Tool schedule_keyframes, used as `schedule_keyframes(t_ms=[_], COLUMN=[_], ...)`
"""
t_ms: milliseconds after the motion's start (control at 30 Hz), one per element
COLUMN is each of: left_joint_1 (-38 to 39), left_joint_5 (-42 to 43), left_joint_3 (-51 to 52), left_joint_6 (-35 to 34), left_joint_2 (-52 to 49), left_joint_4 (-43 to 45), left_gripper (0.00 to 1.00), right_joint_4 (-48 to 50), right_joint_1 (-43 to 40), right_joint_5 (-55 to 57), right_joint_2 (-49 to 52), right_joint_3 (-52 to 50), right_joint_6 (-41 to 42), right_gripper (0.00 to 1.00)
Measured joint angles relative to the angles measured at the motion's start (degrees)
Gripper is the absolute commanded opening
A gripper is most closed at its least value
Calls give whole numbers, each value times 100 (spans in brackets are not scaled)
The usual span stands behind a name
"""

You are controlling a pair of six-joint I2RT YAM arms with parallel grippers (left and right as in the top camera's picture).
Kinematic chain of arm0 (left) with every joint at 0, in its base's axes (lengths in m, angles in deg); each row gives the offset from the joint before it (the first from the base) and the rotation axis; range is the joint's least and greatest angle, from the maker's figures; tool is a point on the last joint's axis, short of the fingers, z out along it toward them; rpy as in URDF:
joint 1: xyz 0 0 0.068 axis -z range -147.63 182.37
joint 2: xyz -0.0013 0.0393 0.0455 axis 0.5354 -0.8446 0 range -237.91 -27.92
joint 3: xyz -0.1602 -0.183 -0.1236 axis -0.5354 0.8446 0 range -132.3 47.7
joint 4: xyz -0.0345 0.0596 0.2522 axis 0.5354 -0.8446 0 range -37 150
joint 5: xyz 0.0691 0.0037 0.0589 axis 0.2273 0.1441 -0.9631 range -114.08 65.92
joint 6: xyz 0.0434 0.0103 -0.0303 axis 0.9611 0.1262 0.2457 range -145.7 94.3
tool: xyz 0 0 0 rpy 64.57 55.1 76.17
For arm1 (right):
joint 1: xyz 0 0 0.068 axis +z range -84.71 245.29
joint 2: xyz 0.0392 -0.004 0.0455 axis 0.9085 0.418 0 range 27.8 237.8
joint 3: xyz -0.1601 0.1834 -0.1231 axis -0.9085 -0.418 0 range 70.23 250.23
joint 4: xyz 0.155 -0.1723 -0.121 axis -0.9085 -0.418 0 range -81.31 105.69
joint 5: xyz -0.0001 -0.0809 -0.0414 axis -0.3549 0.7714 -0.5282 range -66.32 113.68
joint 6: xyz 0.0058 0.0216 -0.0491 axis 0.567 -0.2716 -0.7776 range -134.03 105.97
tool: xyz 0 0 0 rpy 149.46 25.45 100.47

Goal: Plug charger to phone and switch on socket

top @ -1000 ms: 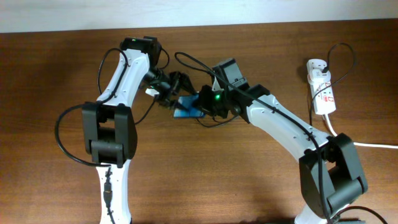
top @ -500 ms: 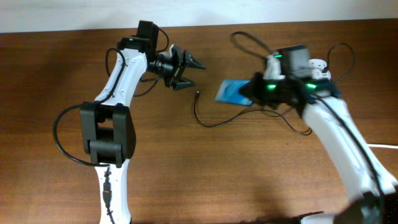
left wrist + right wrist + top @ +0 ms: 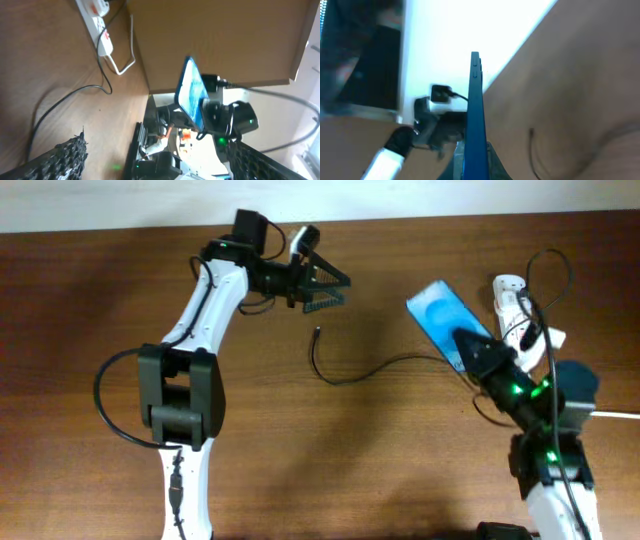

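Observation:
The left gripper grabs the phone by its free long side [image 3: 430, 333] [image 3: 182, 81] next. This leaves the phone's short end free to plug in the charger.
My right gripper [image 3: 472, 355] is shut on the phone [image 3: 442, 318] and holds it up in the air, tilted, at the right, just left of the socket [image 3: 507, 292]. In the right wrist view the phone [image 3: 475, 110] stands edge-on between the fingers [image 3: 476, 162]. The charger [image 3: 345, 376] lies loose on the table, its tip [image 3: 317, 332] pointing away and plugged into nothing. My left gripper [image 3: 328, 285] is open and empty, above and behind the tip. The left wrist view shows the socket [image 3: 96, 20], the cable [image 3: 60, 102] and the raised phone [image 3: 192, 95] beyond its open fingers [image 3: 160, 165].
The socket's thick white cord [image 3: 615, 414] runs off the right edge. The charger cable loops behind the socket [image 3: 555, 265]. The table's far edge meets a white wall [image 3: 400, 200].
My right arm has carried the phone from the table's centre to the right and lifted it. My left gripper has drawn back and turned right, open. The cable tip stays on the table.

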Motion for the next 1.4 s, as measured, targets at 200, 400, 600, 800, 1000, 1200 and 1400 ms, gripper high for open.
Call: schedule_keyframes(t_ms=[200,400,600,800,1000,1200,1400], left_joint_1=[72,157,348,503,520,529,529], left_joint_5=[114,190,42,-103,-774,-1290,-1499], left_joint_3=[0,4,4,0,0,0,0], left_joint_6=[-765,-2024,-3703,-5812,-6540,-6854,-6955], left_joint_2=[0,0,0,0,0,0,0], left_joint_4=[387,1351,2778,4804,4671,4680,4656], left_gripper=[95,92,85,79,72,68,61], right_joint_4=[3530,3036,2883,2612,1779,1416,1497], right_joint_1=[1700,2680,2796,2944,3161,3176,3237], right_joint_5=[1493,3578,3950,4122,4234,4835,5112], right_joint_2=[2457,2671,2680,3226,3462,3471,3644], right_joint_3=[-7,376,647,1239,2002,2017,2055], right_joint_6=[1611,1827,1849,2922,3049,3150,3331], right_gripper=[4,4,4,4,4,4,4])
